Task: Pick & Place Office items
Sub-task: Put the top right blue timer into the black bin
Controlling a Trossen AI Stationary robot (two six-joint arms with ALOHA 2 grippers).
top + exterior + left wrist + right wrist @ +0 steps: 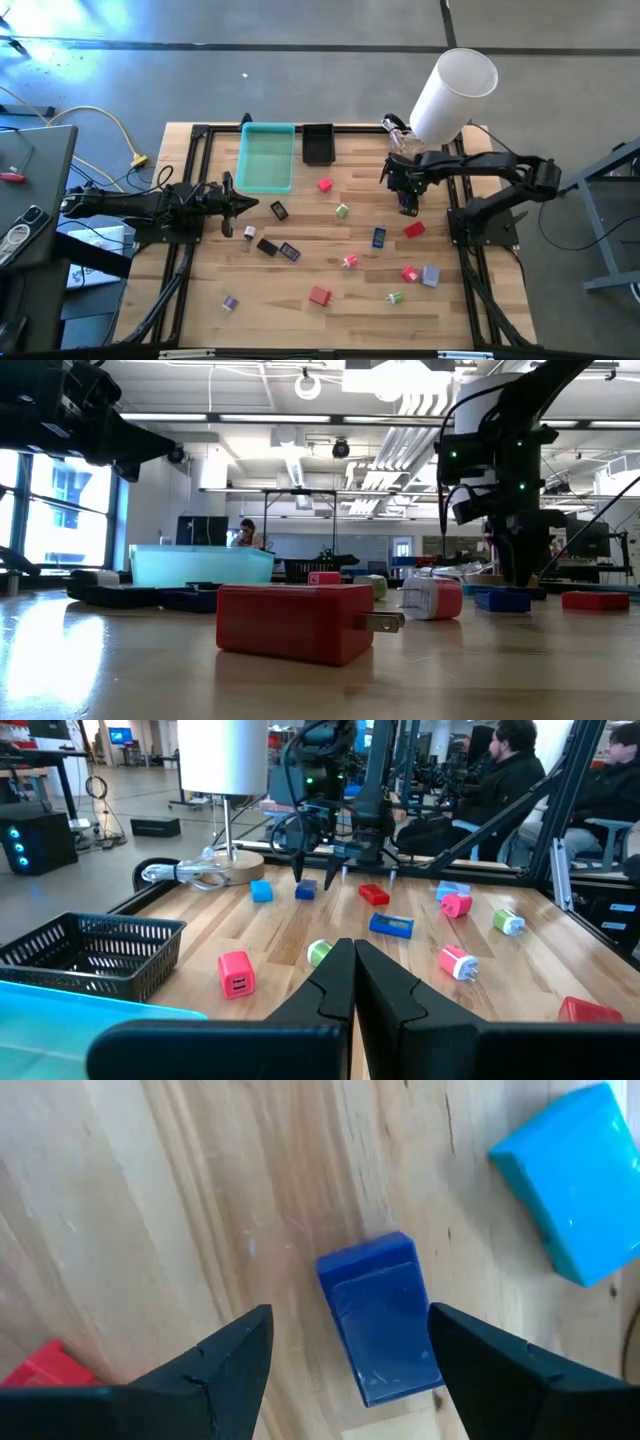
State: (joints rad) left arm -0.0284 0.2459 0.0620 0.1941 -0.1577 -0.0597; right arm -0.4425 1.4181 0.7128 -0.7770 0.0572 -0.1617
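I would miss the dark blue block (pixel 382 1320) if I closed now, as my right gripper's fingers stop above it, so I will lower them first, then close.
The office items lie scattered on the wooden table: a red block (pixel 325 185), a green piece (pixel 342 210), a blue one (pixel 379 237), a black one (pixel 279 210) and more. My right gripper (pixel 350 1320) points down, open, over a dark blue block (pixel 380 1330) that lies flat on the wood. Its fingers stand on either side of the block, and the left wrist view shows them just above it (pixel 306 891). A light blue block (pixel 575 1180) lies close by. My left gripper (pixel 245 205) hovers level at the table's left, shut on nothing.
A teal tray (pixel 267 157) and a black mesh basket (pixel 318 143) stand at the far edge. A large white cylinder (pixel 455 95) rises on a stand at the far right, beside my right arm. A red plug block (pixel 295 622) lies near the front edge.
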